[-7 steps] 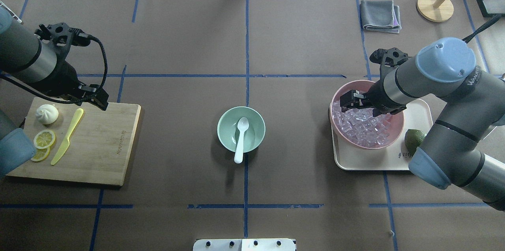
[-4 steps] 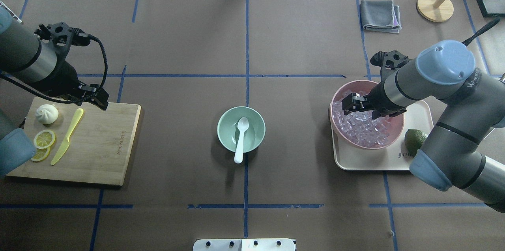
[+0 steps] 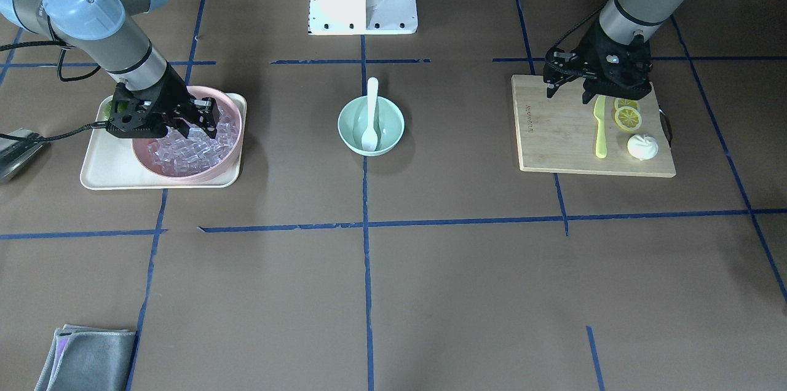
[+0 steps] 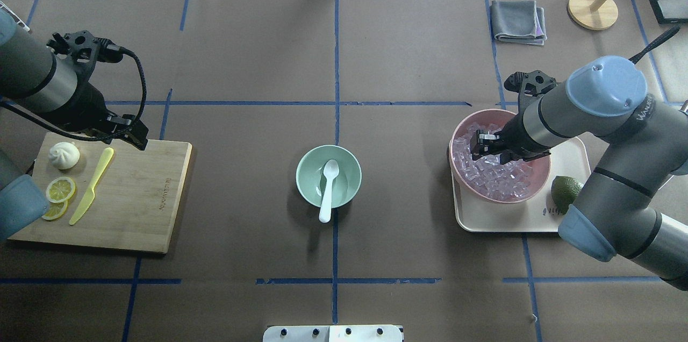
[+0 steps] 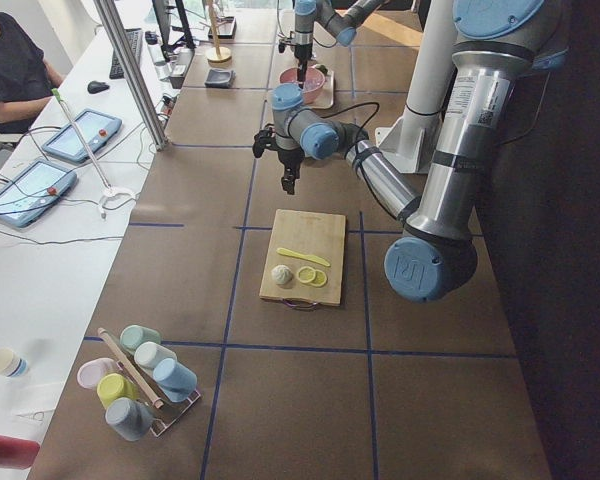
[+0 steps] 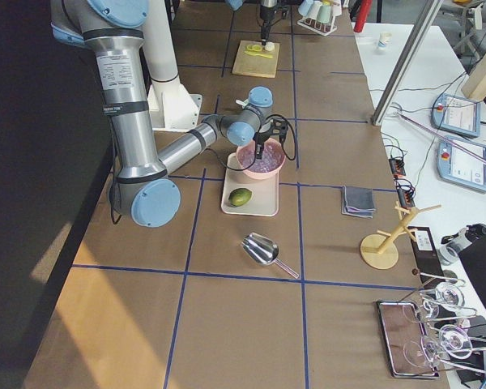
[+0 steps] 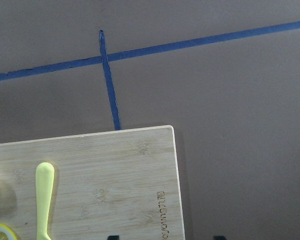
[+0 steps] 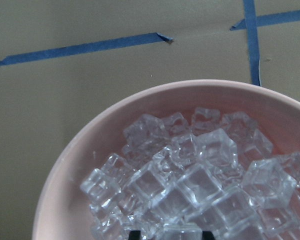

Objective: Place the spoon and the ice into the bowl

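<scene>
The robot's right gripper will grip one ice cube by its flat sides next, to get ice into the mint-green bowl (image 3: 349,126).
The white spoon (image 4: 328,183) lies in the mint-green bowl (image 4: 348,175) at the table's centre, handle over the near rim; both also show in the front view, the spoon (image 3: 371,109) in the bowl (image 3: 349,126). The ice (image 4: 502,179) fills the pink bowl (image 4: 453,162) on the right. My right gripper (image 4: 482,149) is closing, lowered among the top cubes (image 8: 190,185), holding nothing that I can see. My left gripper (image 4: 134,136) is open and empty above the far edge of the cutting board (image 4: 140,197).
The pink bowl stands on a cream tray (image 4: 510,219) beside a green fruit (image 4: 564,189). The board holds a yellow-green knife (image 4: 91,186), lemon slices (image 4: 60,190) and a bun (image 4: 64,155). A grey cloth (image 4: 518,20) and a wooden stand (image 4: 592,8) are at the far right.
My right gripper has moved down and slightly right, into the ice in the pink bowl. The left arm, spoon and mint bowl have not moved.
</scene>
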